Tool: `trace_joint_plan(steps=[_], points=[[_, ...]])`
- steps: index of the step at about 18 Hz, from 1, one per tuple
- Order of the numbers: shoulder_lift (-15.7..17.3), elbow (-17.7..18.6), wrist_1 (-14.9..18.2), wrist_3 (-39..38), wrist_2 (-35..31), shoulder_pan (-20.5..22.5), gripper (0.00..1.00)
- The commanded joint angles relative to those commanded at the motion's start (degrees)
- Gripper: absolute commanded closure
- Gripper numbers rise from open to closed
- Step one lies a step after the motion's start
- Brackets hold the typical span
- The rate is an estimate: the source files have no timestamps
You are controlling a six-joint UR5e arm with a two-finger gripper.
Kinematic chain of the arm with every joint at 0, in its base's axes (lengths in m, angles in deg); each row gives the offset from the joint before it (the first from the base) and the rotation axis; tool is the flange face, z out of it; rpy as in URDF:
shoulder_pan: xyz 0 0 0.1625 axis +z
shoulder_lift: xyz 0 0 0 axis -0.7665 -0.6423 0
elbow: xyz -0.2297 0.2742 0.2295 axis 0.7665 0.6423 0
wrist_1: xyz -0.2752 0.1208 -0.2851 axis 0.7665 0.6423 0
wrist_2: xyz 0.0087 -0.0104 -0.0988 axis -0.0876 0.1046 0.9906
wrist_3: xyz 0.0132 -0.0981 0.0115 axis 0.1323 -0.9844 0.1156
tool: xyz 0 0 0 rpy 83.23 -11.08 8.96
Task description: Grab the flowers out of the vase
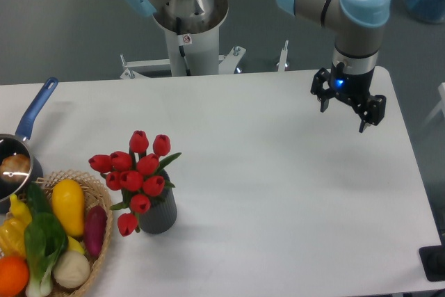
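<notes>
The flowers (134, 174) need to be picked up from the vase (158, 214). My gripper should grab them next by their stems, just below the red tulip buds.
The flowers (134, 174), a bunch of red tulip buds with green stems and leaves, stand in the vase (158, 214), a short dark grey cylinder near the table's front left. One bud droops over the vase's left side. My gripper (343, 119) hangs above the table's far right, well away from the flowers. Its fingers are spread apart and hold nothing.
A wicker basket (101, 245) with vegetables sits at the front left corner, just left of the vase. A blue-handled pan (33, 114) lies at the left edge behind it. The arm's base column (188, 39) stands behind the table's far edge.
</notes>
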Motion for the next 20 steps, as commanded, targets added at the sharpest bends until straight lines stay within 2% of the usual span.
trace_joint_plan(steps=[7, 11, 17, 20], points=[[0.26, 1.57, 0.18, 0.09, 0.35, 0.35, 0.00], [1.75, 3.86, 0.44, 0.00, 6.57, 0.53, 0.00], [7.55, 8.95, 0.44, 0.26, 13.18, -0.17, 0.00], [9.84, 10.54, 0.61, -0.08, 16.42, -2.28, 0.00]])
